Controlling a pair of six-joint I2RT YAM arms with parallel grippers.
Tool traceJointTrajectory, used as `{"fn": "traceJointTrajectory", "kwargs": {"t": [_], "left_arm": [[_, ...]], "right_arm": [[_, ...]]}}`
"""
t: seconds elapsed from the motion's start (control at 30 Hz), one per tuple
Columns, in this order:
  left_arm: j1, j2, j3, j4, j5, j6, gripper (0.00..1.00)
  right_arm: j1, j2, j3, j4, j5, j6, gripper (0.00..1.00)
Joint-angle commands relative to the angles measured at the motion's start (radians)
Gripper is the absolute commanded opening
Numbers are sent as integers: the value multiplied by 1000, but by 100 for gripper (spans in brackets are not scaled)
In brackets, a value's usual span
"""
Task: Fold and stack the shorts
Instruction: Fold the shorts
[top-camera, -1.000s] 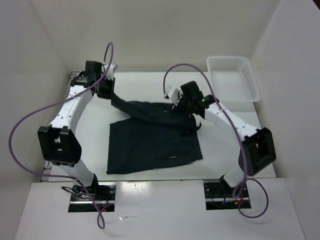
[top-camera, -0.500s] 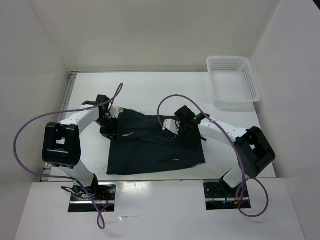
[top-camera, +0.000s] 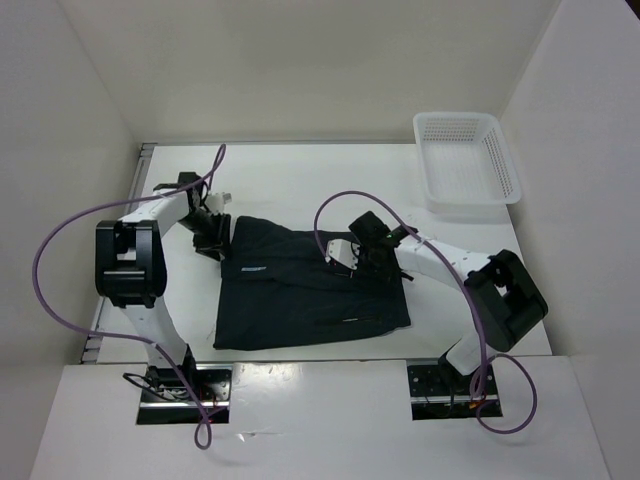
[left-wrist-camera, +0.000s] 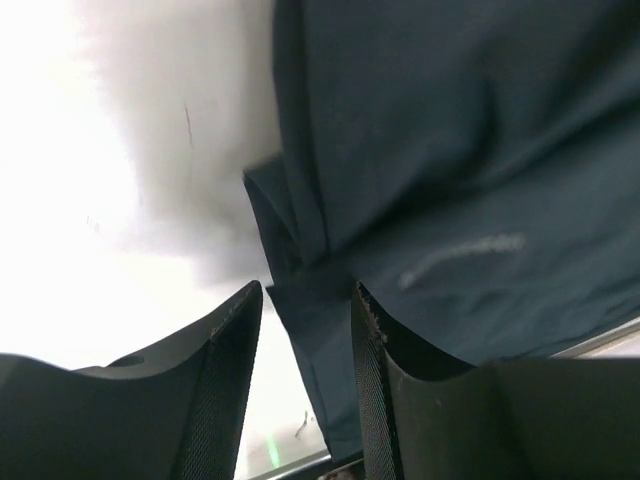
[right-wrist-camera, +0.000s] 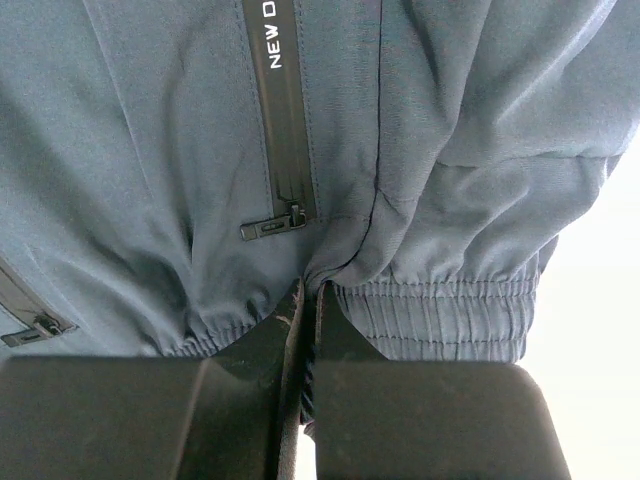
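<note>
My left gripper grabs the shorts' edge (top-camera: 226, 256) (left-wrist-camera: 304, 294) next, opposite my right gripper's pinch near the waistband, to fold the shorts over.
Dark navy shorts (top-camera: 310, 285) lie folded over on the white table (top-camera: 300, 180). My left gripper (top-camera: 212, 236) is at their far left corner. In the left wrist view (left-wrist-camera: 305, 300) its jaws stand apart, with the edge of the shorts (left-wrist-camera: 450, 150) showing in the gap, not clamped. My right gripper (top-camera: 366, 262) sits on the right part of the shorts near the waistband. In the right wrist view (right-wrist-camera: 310, 300) it is shut on a pinch of the fabric (right-wrist-camera: 180, 150), just above the elastic waistband (right-wrist-camera: 440, 320) and beside a zip pocket (right-wrist-camera: 275, 120).
A white plastic basket (top-camera: 466, 160) stands at the back right corner of the table. White walls close in the table on the left, back and right. The arms' purple cables (top-camera: 60, 260) loop out to the sides.
Both arms brought the far edge of the shorts toward the front, folding it over. Since half a second ago the left gripper has shifted slightly back; the right has hardly moved.
</note>
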Motion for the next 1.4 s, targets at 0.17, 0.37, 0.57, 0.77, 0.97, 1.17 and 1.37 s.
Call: {"fn": "traceJointTrajectory", "kwargs": {"t": [0.17, 0.37, 0.57, 0.77, 0.97, 1.17, 1.37], "left_arm": [[11, 106, 95, -6, 47, 4, 49], [11, 86, 81, -63, 133, 4, 21], [11, 79, 72, -106, 124, 4, 0], [11, 51, 316, -83, -8, 4, 0], [11, -29, 504, -48, -68, 4, 0], [-1, -184, 452, -72, -78, 4, 0], [-70, -368, 153, -224, -87, 4, 0]], "right_arm": [[3, 17, 45, 21, 21, -31, 0], [3, 17, 36, 21, 31, -31, 0], [3, 26, 55, 59, 83, -31, 0], [-75, 55, 211, 110, 116, 18, 0], [-135, 20, 326, 90, 135, -20, 0], [-135, -66, 326, 43, 123, -58, 0], [-135, -273, 143, -95, 26, -182, 0]]}}
